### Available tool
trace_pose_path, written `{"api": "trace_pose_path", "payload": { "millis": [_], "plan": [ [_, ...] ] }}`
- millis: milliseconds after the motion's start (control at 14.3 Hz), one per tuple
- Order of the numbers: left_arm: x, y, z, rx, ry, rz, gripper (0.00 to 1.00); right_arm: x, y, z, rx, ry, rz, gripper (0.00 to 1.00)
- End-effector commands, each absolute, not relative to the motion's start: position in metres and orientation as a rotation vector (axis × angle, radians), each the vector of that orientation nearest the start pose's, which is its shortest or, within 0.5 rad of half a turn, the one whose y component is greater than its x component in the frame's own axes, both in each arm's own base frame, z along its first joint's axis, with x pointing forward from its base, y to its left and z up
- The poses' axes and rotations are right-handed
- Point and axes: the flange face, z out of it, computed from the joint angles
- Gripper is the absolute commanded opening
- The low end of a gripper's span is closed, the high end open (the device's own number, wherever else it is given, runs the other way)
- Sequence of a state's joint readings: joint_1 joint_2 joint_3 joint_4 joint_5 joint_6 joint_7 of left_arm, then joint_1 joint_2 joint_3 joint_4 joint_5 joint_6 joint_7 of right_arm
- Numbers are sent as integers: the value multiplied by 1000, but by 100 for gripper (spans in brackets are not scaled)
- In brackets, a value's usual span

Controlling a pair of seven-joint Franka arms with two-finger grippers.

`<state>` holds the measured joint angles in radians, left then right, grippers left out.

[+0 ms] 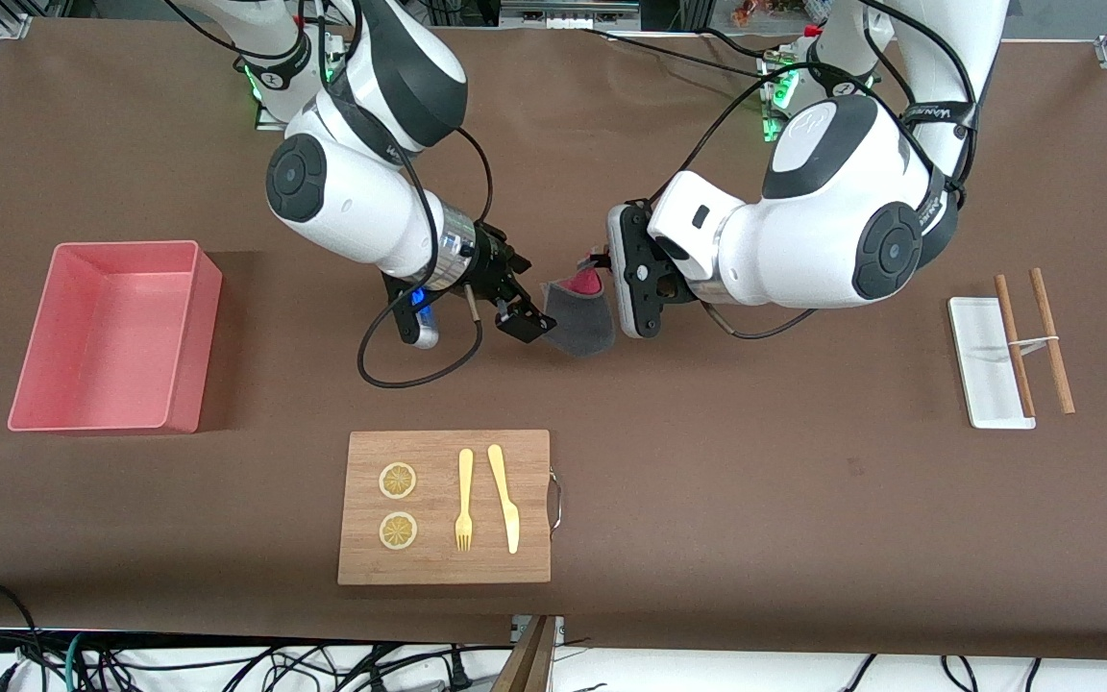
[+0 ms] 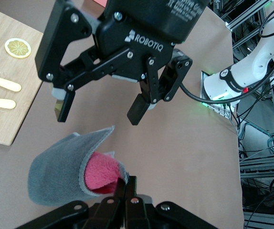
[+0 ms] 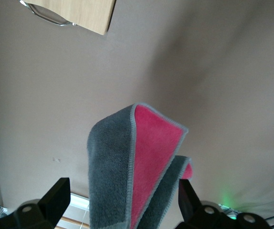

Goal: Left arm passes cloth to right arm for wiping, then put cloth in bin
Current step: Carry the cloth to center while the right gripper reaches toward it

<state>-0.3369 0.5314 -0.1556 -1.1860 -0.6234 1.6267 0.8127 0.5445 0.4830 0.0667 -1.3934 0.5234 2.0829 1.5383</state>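
Note:
The right gripper next needs to grab the cloth by its hemmed edge to take it over for wiping and then for the pink bin.
The cloth, dark grey with a magenta-red inside, hangs folded in the air over the middle of the table. My left gripper is shut on its upper edge; in the left wrist view the shut fingers pinch the cloth. My right gripper is open beside the cloth, toward the right arm's end. In the right wrist view the cloth hangs between its spread fingers. The left wrist view shows the right gripper open, just short of the cloth. The pink bin stands at the right arm's end.
A wooden cutting board with a fork, a knife and two lemon slices lies nearer the front camera than the grippers. A small white tray and wooden chopsticks lie at the left arm's end.

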Motion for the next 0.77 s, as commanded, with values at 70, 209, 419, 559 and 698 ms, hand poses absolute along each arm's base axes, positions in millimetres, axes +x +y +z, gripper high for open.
{"api": "trace_pose_path", "payload": {
  "millis": [70,209,419,559,698],
  "plan": [
    [606,-361,507,1969,-1406,67,0,580,437,456,-2213,1480,500,99],
    [606,-362,505,1967,-1408,64,0,579,441,457,-2204,1483,496,100],
    [606,-362,505,1967,-1408,64,0,576,448,455,-2176,1518,498,99],
    [606,-362,505,1967,-1408,64,0,576,449,453,-2162,1533,514,100],
    [606,-362,506,1967,-1408,66,0,576,450,452,-2136,1543,547,75]
  ]
}}
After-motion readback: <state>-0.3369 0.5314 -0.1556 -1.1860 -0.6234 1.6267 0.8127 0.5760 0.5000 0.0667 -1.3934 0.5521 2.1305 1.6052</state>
